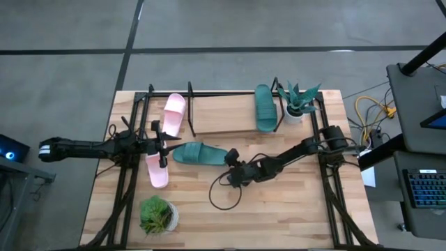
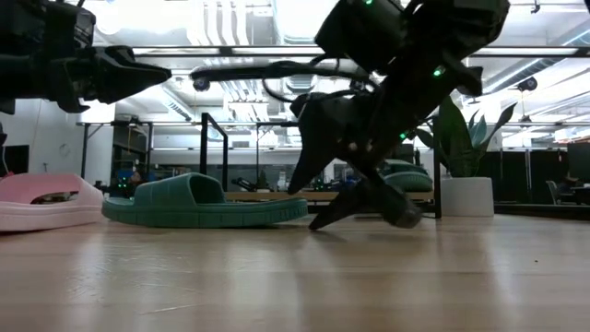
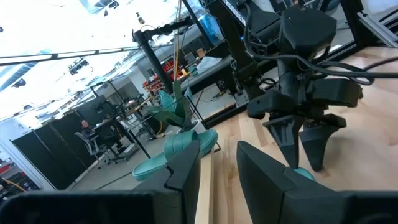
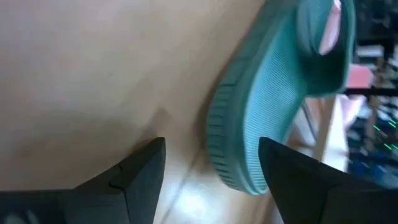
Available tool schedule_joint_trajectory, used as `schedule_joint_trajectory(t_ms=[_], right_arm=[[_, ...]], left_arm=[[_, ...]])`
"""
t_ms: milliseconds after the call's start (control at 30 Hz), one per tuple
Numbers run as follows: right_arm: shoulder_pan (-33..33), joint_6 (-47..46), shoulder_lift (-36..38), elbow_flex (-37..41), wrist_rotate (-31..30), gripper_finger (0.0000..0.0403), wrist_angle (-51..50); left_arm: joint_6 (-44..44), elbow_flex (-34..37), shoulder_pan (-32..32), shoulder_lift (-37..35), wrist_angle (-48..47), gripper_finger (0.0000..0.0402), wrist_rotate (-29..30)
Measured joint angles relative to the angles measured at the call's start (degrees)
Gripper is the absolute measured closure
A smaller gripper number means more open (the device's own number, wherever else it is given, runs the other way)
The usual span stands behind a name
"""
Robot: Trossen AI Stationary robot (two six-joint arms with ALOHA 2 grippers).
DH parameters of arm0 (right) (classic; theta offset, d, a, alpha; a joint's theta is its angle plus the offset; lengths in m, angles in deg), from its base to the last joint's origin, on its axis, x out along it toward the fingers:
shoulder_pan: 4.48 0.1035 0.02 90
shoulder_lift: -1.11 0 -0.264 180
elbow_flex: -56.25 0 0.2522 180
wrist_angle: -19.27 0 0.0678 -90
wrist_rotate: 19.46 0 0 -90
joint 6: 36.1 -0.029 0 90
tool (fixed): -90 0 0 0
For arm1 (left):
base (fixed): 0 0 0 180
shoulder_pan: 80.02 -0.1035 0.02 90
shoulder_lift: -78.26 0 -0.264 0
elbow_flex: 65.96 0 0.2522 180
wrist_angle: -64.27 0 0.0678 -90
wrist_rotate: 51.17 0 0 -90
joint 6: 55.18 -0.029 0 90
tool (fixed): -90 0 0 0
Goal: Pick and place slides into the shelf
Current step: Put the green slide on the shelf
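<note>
The right gripper grips the teal slide by its heel end (image 1: pixel 220 157) next, to place it into the shelf (image 1: pixel 223 115).
One teal slide (image 1: pixel 198 153) lies flat on its sole mid-table, also in the low view (image 2: pixel 198 205). My right gripper (image 1: pixel 232 162) is open and slants down at the slide's right end (image 4: pixel 245 155). That end lies ahead of and between the fingers, and no touch shows. A pink slide (image 1: pixel 157 171) lies on the table under my left gripper (image 1: pixel 162 148), which hangs open and level above it. At the far edge, a pink slide (image 1: pixel 174 113) rests on the table left of the shelf and a teal slide (image 1: pixel 265 107) on the shelf at the right end.
A small potted plant (image 1: pixel 159 215) stands near the front left. A second plant (image 1: pixel 300 103) stands at the far right beside the shelf. A black cable loop (image 1: pixel 223 195) sticks out in the air from the right arm's wrist. Black arm-mount frames (image 1: pixel 129 174) run along both sides.
</note>
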Motion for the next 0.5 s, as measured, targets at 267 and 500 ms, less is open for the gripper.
schedule_joint_trajectory(t_ms=[267,500], right_arm=[[-0.9,1.5,-4.3,-4.7,-4.6,0.0157,-0.3],[-1.8,-0.2,-5.2,-6.7,-4.6,0.0174,-0.5]], left_arm=[[0.0,0.0,0.0,0.0,0.0,0.0311,0.0],[0.0,0.0,0.0,0.0,0.0,0.0311,0.0]])
